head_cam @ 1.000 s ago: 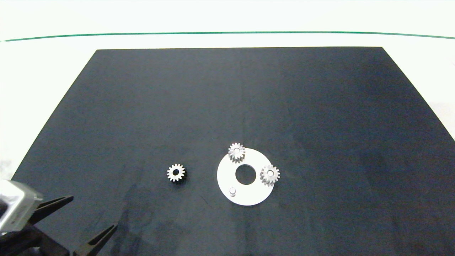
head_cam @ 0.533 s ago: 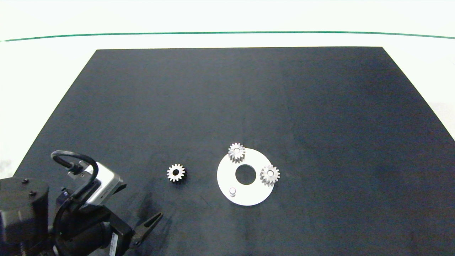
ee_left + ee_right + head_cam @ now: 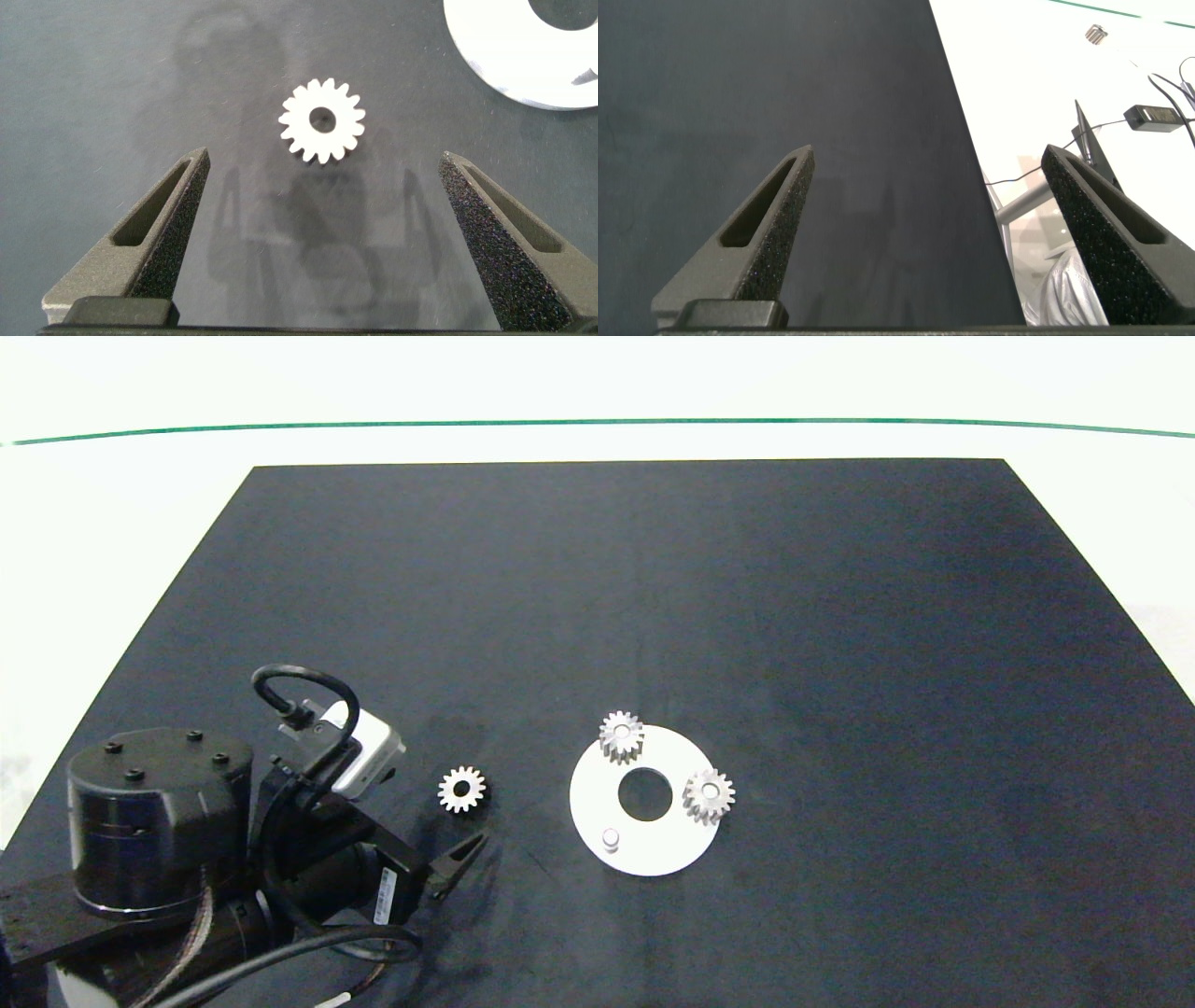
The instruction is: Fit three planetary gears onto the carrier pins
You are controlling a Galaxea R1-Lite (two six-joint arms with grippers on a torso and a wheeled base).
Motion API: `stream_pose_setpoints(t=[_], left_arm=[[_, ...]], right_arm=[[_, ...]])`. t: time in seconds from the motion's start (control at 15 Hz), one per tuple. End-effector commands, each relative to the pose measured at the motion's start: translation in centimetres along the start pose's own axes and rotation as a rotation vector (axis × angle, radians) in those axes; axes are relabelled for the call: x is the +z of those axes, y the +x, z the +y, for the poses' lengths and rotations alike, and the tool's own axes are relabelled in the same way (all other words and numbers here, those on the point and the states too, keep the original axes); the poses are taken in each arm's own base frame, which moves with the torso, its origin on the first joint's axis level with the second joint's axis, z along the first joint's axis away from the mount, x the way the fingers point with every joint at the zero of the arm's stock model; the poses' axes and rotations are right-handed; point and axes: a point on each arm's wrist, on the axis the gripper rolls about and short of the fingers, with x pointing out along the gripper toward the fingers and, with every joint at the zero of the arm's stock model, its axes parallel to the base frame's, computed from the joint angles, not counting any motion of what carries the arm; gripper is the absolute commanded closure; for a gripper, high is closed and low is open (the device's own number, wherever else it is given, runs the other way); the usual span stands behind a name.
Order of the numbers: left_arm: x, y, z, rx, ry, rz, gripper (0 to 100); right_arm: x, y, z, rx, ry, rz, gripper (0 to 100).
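The left gripper next needs to take the loose gear by its toothed rim (image 3: 443,791), so that the gear's center hole stays free to slide onto the bare carrier pin.
A loose silvery planetary gear (image 3: 462,790) lies flat on the black mat, left of the white disc (image 3: 653,855). Two more gears (image 3: 621,735) (image 3: 709,794) sit on carrier pins at the disc's far and right sides. The near-left pin (image 3: 611,839) stands bare. My left gripper (image 3: 324,159) is open just short of the loose gear (image 3: 322,120), with nothing between its fingers; in the head view one finger (image 3: 459,857) shows near the gear. My right gripper (image 3: 924,159) is open and empty, outside the head view.
The black mat (image 3: 653,597) covers the table, with white floor around it. The right wrist view shows the mat's edge, with cables and a power adapter (image 3: 1148,119) on the floor beyond. The disc's rim (image 3: 505,56) lies to one side of the loose gear.
My left arm has come in from the lower left corner across the mat toward the loose gear. The gears and disc have not moved.
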Motion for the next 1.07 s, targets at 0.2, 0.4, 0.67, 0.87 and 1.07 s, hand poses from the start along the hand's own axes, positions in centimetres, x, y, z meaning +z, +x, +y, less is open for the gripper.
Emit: stream_pose_setpoints(t=[0.2, 0.4, 0.67, 0.87, 1.07], left_arm=[[-0.5, 2.5, -0.6, -0.009, 0.008, 0.024, 0], [-0.4, 3.4, -0.8, -0.007, 0.004, 0.003, 0], [-0.2, 4.0, -0.7, 0.0, 0.011, -0.002, 0], [-0.4, 4.4, -0.4, 0.012, 0.016, 0.011, 6], [-0.5, 4.3, -0.3, 0.011, 0.017, 0.014, 12]], right_arm=[[-0.9, 0.0, 0.2, -0.001, -0.013, 0.018, 0], [-1.3, -0.2, 0.2, -0.001, -0.014, 0.02, 0], [-1.6, -0.4, 0.1, 0.0, -0.013, 0.017, 0], [-1.7, -0.6, 0.1, 0.0, -0.014, 0.015, 0], [-1.7, -0.7, 0.0, 0.0, -0.011, 0.01, 0]])
